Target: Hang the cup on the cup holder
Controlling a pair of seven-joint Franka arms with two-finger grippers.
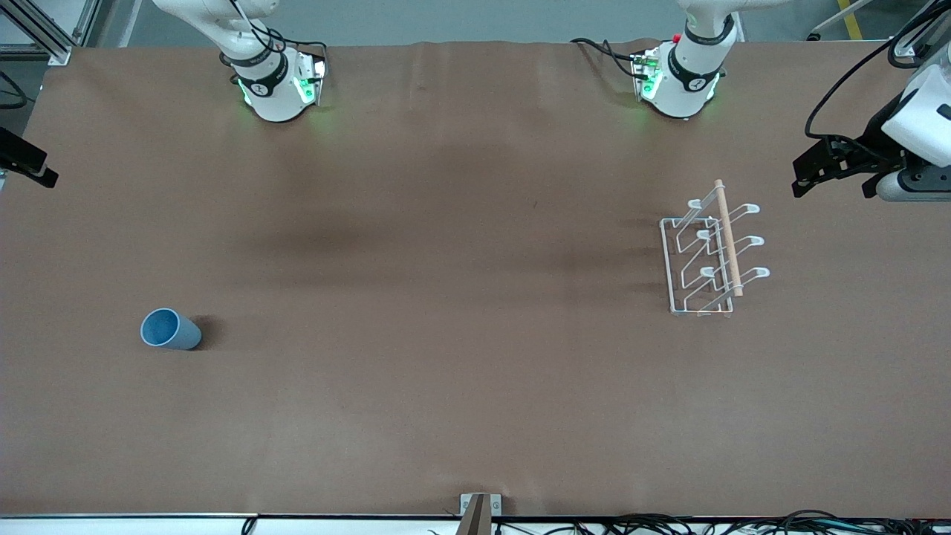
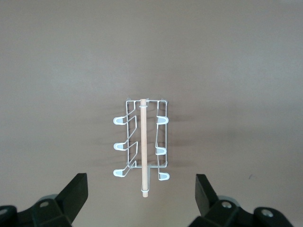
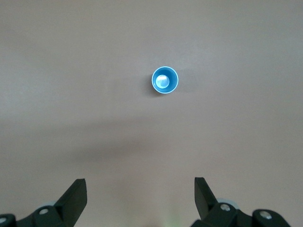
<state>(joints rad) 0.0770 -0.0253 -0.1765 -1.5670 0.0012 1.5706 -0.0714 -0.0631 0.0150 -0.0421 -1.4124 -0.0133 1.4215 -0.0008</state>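
The right gripper will next take hold of the light-blue cup by its open rim (image 1: 160,309), to hang the cup on the white wire cup holder (image 1: 712,256).
The light-blue cup (image 1: 171,329) stands upright, mouth up, on the brown table toward the right arm's end; it also shows in the right wrist view (image 3: 164,80). The white wire cup holder (image 1: 712,256) with its wooden rod (image 1: 727,236) stands toward the left arm's end, all pegs bare; it also shows in the left wrist view (image 2: 141,142). My left gripper (image 2: 140,198) is open and empty, high in the air, and shows in the front view (image 1: 832,174) near the rack. My right gripper (image 3: 140,198) is open and empty, high above the cup's part of the table.
The brown cloth-covered table (image 1: 446,297) carries only the cup and the rack. The two arm bases (image 1: 278,82) (image 1: 680,78) stand along its edge farthest from the front camera. A small metal bracket (image 1: 479,509) sits at the nearest edge.
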